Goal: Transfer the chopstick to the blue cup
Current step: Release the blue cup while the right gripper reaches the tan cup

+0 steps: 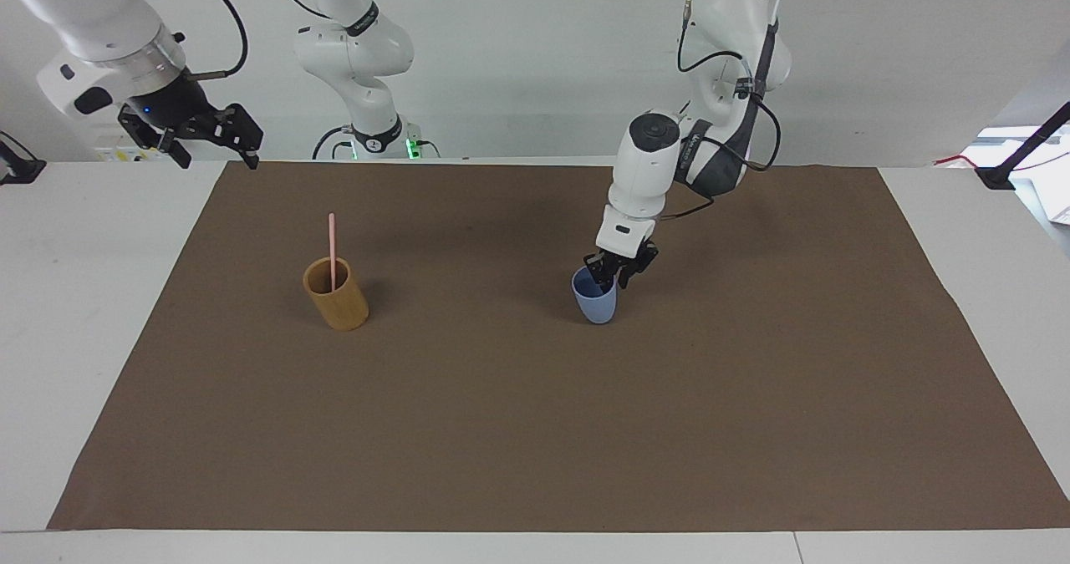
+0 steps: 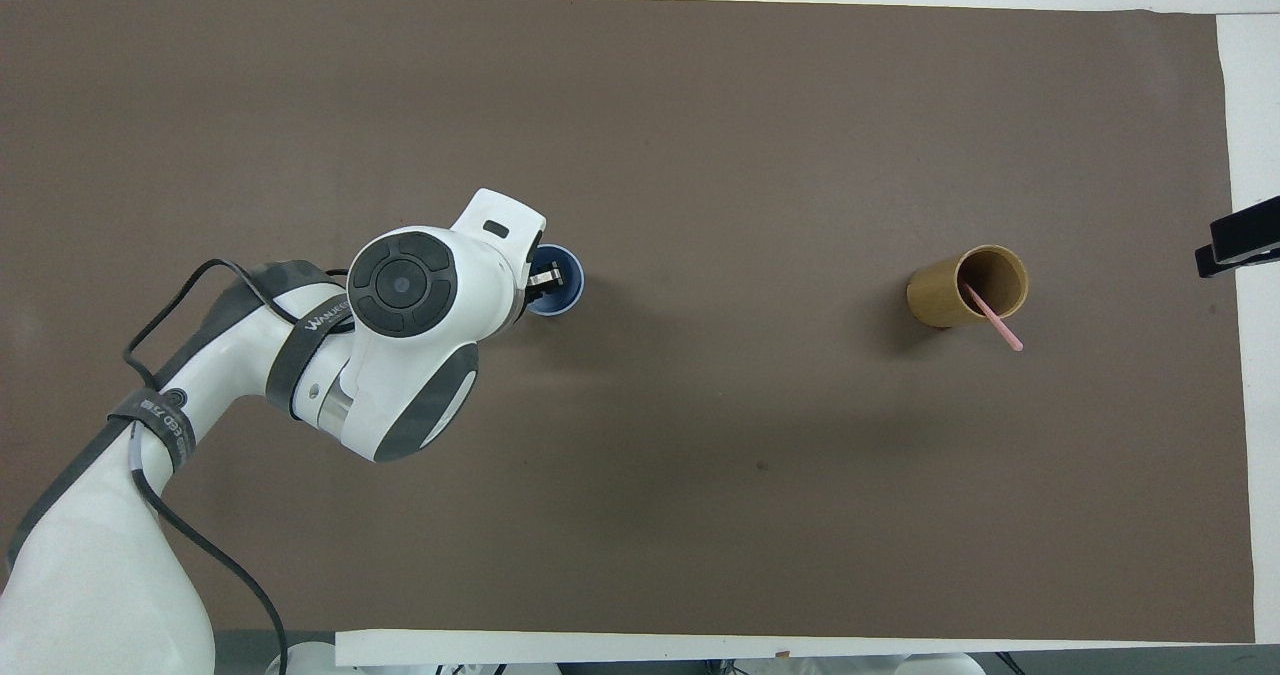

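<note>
The pink chopstick needs to go into the blue cup (image 2: 565,293). My right gripper should grab it by its upper end (image 2: 1014,341) next.
The light blue cup (image 1: 595,301) stands upright near the middle of the brown mat; it also shows in the overhead view (image 2: 558,285). My left gripper (image 1: 607,274) is shut on the cup's rim, one finger inside the cup and one outside; it also shows in the overhead view (image 2: 541,279). The pale pink chopstick (image 1: 332,251) stands in the tan wooden cup (image 1: 336,295) toward the right arm's end, also in the overhead view (image 2: 992,318). My right gripper (image 1: 213,138) waits raised by the middle of the mat's edge at that end, its fingers spread.
The tan cup also shows in the overhead view (image 2: 966,286). The brown mat (image 1: 535,430) covers most of the white table. A black clamp (image 2: 1238,248) juts in at the right arm's end of the table.
</note>
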`<state>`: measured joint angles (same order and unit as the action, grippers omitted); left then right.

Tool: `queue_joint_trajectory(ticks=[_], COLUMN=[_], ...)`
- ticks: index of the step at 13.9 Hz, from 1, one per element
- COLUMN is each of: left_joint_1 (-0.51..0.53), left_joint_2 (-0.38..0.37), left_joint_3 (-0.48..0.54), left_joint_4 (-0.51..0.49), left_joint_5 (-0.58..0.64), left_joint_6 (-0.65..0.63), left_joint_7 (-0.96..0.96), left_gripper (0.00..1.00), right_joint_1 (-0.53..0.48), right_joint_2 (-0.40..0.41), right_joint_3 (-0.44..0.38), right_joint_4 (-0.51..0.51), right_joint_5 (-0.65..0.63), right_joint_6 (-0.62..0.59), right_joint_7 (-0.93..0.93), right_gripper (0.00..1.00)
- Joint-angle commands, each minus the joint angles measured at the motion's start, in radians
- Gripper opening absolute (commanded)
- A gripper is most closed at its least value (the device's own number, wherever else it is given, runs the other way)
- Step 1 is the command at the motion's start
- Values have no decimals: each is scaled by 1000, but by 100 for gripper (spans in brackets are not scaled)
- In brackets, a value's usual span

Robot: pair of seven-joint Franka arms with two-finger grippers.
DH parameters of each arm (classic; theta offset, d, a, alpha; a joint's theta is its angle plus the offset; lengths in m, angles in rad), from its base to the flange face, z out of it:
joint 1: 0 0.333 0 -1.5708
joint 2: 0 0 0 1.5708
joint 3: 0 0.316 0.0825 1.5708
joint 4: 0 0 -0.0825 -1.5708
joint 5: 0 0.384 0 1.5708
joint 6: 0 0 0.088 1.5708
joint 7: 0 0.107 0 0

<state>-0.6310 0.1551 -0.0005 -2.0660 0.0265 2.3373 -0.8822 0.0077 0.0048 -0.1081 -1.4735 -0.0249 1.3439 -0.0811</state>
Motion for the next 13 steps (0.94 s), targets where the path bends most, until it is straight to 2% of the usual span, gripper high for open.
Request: queue_joint_trajectory(ticks=[1, 4, 7, 8, 10, 12, 13], left_joint_1=[24, 89, 258, 333, 448, 525, 551], left_joint_2=[-34, -46, -132, -161, -187, -192, -193], left_joint_3=[10, 11, 11, 11, 11, 11, 11], left_joint_4=[117, 254, 290, 294, 337, 382, 383], left_joint_5=[4, 10, 12, 12, 12, 13, 13], left_joint_6=[-183, -370, -496, -535, -619, -683, -684], left_joint_7=[11, 29, 255, 369, 558, 691, 719], left_gripper=[100, 100, 100, 99, 100, 100, 100], right_joint_1=[-14, -5, 3, 26, 89, 113, 112], right_joint_2=[-25, -25, -39, -55, -104, -114, -106], right_joint_3=[7, 7, 11, 11, 11, 11, 11], right_joint_4=[-28, -28, -68, -126, -294, -445, -483], right_joint_5=[11, 11, 44, 93, 114, 114, 114], right_joint_6=[3, 6, 49, 111, 228, 343, 369], right_joint_7=[-17, -16, -20, -8, 102, 113, 112], right_gripper=[100, 100, 100, 100, 100, 100, 100])
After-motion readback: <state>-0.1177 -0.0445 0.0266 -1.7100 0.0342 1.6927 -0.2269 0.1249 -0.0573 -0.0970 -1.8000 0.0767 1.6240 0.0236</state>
